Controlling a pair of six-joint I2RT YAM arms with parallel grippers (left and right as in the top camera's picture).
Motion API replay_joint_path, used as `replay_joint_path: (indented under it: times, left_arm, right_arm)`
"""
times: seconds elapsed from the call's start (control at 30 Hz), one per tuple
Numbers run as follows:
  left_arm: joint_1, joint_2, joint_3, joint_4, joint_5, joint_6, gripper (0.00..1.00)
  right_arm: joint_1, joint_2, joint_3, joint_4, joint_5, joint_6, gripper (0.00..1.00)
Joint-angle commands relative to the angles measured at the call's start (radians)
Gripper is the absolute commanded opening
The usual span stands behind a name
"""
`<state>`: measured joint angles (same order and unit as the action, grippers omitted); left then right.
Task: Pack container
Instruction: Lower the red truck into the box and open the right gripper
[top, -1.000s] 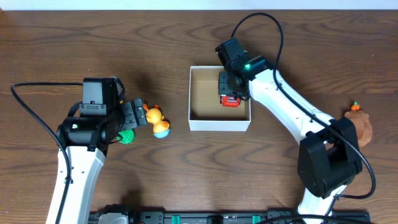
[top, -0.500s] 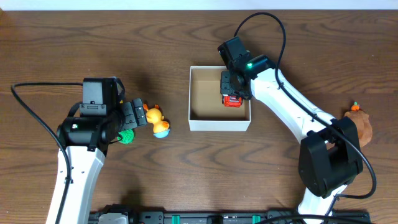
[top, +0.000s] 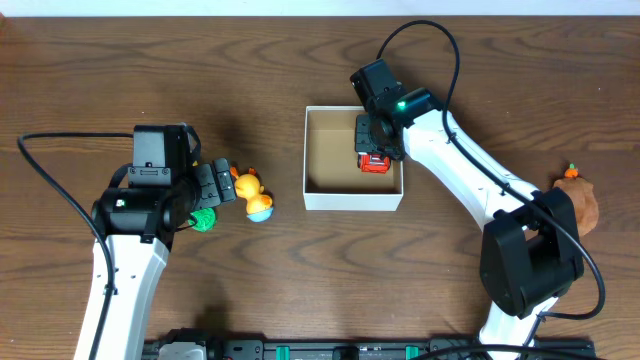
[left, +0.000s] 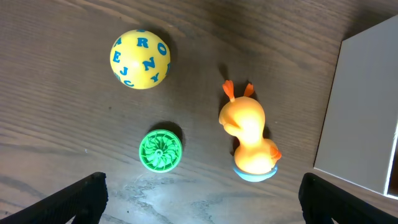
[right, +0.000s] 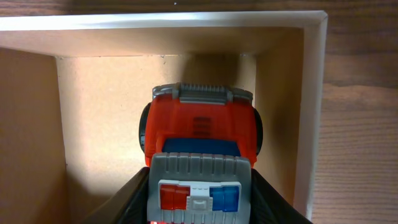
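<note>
The toy truck (right: 199, 127) is in my fingers, its grey bumper (right: 202, 97) inside the container's white rim over the container's brown bottom, so my right gripper releases it now.
The container (top: 353, 201) is a square white box with a brown inside at the table's middle. My right gripper (top: 372, 140) reaches into its right rear part and is shut on a red and grey toy truck (top: 374, 162). In the right wrist view the fingers (right: 199, 208) flank the truck (right: 199, 127), close to the box's right wall (right: 314, 93). My left gripper (top: 215, 185) is open and empty above the table, left of the box. Its view shows the jaws (left: 202, 205) wide apart over an orange duck (left: 249, 134), a green disc (left: 160, 149) and a yellow letter ball (left: 140, 59).
The duck (top: 252, 192) and green disc (top: 204, 218) lie left of the box; the ball is hidden under the left arm in the overhead view. The box's white wall (left: 364, 106) shows at the right of the left wrist view. A brown plush toy (top: 580, 200) lies at the far right.
My right gripper has shifted slightly right inside the box with the truck, then held still. The left arm has not moved.
</note>
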<state>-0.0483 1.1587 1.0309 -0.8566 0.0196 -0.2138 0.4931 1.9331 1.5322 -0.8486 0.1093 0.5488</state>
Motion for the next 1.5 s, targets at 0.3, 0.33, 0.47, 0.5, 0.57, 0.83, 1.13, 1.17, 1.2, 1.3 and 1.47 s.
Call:
replay_joint_path:
  times: [0.3,0.33,0.47,0.5,0.57,0.83,1.13,1.17,1.2,1.3,1.47]
  left_arm:
    - [0.004,0.003,0.02,-0.002,-0.001,-0.01,0.98]
    - [0.004,0.003,0.02,-0.002,-0.001,-0.01,0.98]
    - [0.004,0.003,0.02,-0.003,-0.001,-0.01,0.98]
    - [0.004,0.003,0.02,-0.003,-0.001,-0.01,0.98]
    - [0.004,0.003,0.02,-0.002,-0.001,-0.01,0.98]
    - [0.004,0.003,0.02,-0.002,-0.001,-0.01,0.98]
    - [0.004,0.003,0.02,-0.002,-0.001,-0.01,0.98]
    - [0.004,0.003,0.02,-0.002,-0.001,-0.01,0.98]
    - [0.004,0.003,0.02,-0.002,-0.001,-0.01,0.98]
    - [0.004,0.003,0.02,-0.002,-0.001,-0.01,0.98]
    - [0.004,0.003,0.02,-0.002,-0.001,-0.01,0.98]
  right_arm:
    - [-0.002,0.005,0.01,-0.008,0.014,0.011,0.29]
    - [-0.002,0.005,0.01,-0.008,0.014,0.011,0.29]
    - [-0.002,0.005,0.01,-0.008,0.014,0.011,0.36]
    - [-0.002,0.005,0.01,-0.008,0.014,0.011,0.41]
    - [-0.002,0.005,0.01,-0.008,0.014,0.011,0.45]
    - [-0.002,0.005,0.01,-0.008,0.014,0.011,0.53]
    - [-0.002,0.005,0.01,-0.009,0.014,0.011,0.58]
    - [-0.002,0.005,0.01,-0.01,0.014,0.011,0.57]
    - [-0.002,0.005,0.01,-0.01,0.014,0.011,0.58]
    - [-0.002,0.005,0.01,-0.011,0.014,0.011,0.57]
    - [-0.002,0.005,0.01,-0.012,0.014,0.011,0.57]
